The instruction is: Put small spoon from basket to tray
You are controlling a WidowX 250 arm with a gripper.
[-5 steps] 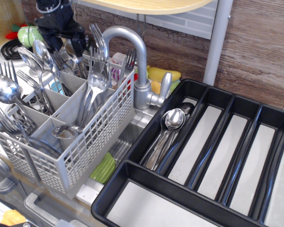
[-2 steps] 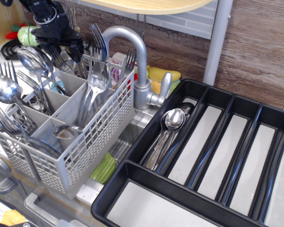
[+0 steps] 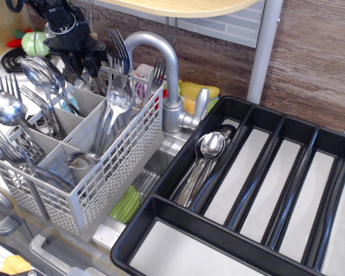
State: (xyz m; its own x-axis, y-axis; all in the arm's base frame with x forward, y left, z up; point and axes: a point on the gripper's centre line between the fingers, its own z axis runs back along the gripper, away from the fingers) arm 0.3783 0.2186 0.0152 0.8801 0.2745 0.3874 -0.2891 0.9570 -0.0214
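The small spoon needs to go from the basket [image 3: 103,172] to the tray, so my gripper should pick it up by its bowl end next.
The light grey basket [image 3: 103,172] stands at the left, full of upright steel spoons and forks. My black gripper [image 3: 87,64] hangs over its rear compartment, fingers apart and dipping among the cutlery handles there, with nothing seen gripped. I cannot pick out the small spoon among the cutlery under the gripper. The black tray [image 3: 178,221] lies at the right. Its leftmost long compartment holds small spoons [image 3: 210,146]; the other compartments show pale grey bottoms.
A steel tap [image 3: 167,69] arches between basket and tray, close to the gripper's right. Large spoons [image 3: 6,106] and forks [image 3: 8,146] stick up from the basket's left compartments. A wooden shelf [image 3: 184,7] overhangs the back wall. A green sponge [image 3: 125,206] lies below the basket.
The gripper moved down and slightly left over the basket's rear compartment, then came back right and further down over the same compartment. Some spoons in the basket have shifted; the tray has not moved.
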